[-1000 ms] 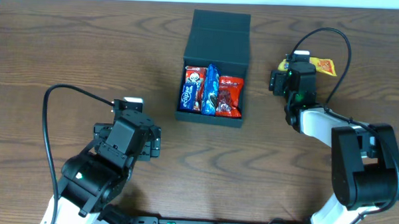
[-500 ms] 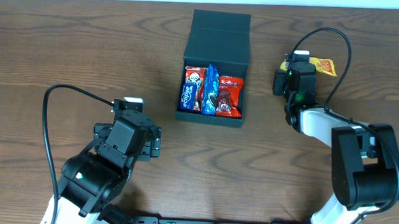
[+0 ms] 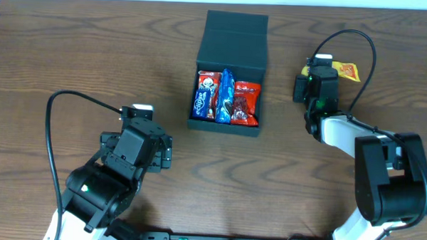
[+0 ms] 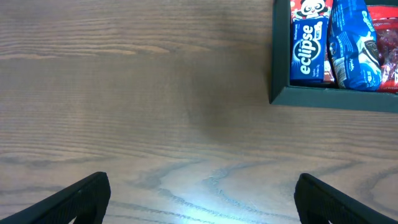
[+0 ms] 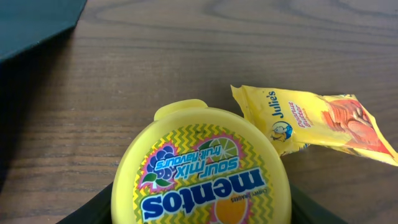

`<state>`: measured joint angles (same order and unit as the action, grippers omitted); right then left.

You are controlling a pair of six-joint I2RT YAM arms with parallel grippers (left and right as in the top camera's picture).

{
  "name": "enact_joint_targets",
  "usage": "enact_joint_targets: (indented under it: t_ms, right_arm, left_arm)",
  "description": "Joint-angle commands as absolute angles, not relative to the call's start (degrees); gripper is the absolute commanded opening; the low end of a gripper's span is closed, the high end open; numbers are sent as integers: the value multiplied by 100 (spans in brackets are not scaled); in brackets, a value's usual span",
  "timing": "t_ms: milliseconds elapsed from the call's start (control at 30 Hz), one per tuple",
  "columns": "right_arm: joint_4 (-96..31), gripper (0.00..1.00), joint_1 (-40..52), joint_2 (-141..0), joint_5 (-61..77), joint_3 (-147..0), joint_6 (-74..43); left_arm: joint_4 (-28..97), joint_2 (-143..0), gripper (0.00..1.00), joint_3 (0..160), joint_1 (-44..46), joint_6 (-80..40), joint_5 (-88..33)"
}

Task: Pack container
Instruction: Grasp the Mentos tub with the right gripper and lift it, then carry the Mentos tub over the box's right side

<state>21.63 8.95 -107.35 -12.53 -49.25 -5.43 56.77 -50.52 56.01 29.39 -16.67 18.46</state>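
The yellow mentos tub [image 5: 202, 174] would come up off the wood if I lifted my right gripper now, because the tub's lid is square between the gripper's closed fingers.
The dark teal-black container [image 3: 224, 127] sits open at the table's centre, its flap lid [image 3: 235, 37] folded back. Inside lie an eclipse pack [image 3: 203, 98], a blue packet [image 3: 225, 95] and a red packet [image 3: 247, 103]. In the left wrist view the container's near wall [image 4: 323, 98] and the eclipse pack [image 4: 309, 50] show at top right. My left gripper [image 4: 199, 202] is open and empty over bare wood, short of the container. My right gripper [image 5: 202, 211] is shut on a yellow mentos tub [image 5: 202, 174], right of the container.
A yellow Julie's snack packet [image 5: 311, 118] lies just beyond the mentos tub, also seen in the overhead view [image 3: 347, 70]. A corner of the container [image 5: 31, 22] shows at the top left of the right wrist view. Black cables loop from both arms.
My right gripper has stayed in place and closed on the mentos tub. The left arm has not moved.
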Motion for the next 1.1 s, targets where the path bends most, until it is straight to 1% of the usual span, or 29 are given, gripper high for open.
enact_joint_targets:
  t_ms: [0, 233, 467, 633, 700, 800, 933, 1067]
  right_arm:
    - [1876, 1, 989, -10766, -1417, -4877, -508]
    - [1313, 1, 1140, -10219, -1514, -4877, -558]
    - [-12, 1, 1525, -8602, -1522, -4877, -646]
    - [-1125, 1, 1942, -7380, -1527, -4917, -1041]
    - [-1763, 2, 2196, -7032, -1522, -5085, -1461]
    - [-2882, 2, 2517, -6882, -1518, -5557, -2115]
    - [-4309, 2, 2851, -7061, -1382, -6418, -2886]
    - [-5063, 1, 2969, -7376, -576, -7137, -3291]
  left_arm:
    - [5695, -5054, 95, 5581, 2917, -1671, 1990]
    - [5695, -5054, 95, 5581, 2917, -1671, 1988]
    - [5695, -5057, 95, 5581, 2917, -1671, 1988]
    - [5693, -5057, 96, 5581, 2917, -1671, 1988]
    - [5695, -5054, 95, 5581, 2917, -1671, 1988]
    - [5695, -5057, 95, 5581, 2917, -1671, 1988]
    - [5695, -5057, 95, 5581, 2917, -1671, 1988]
    - [5695, -5057, 96, 5581, 2917, -1671, 1988]
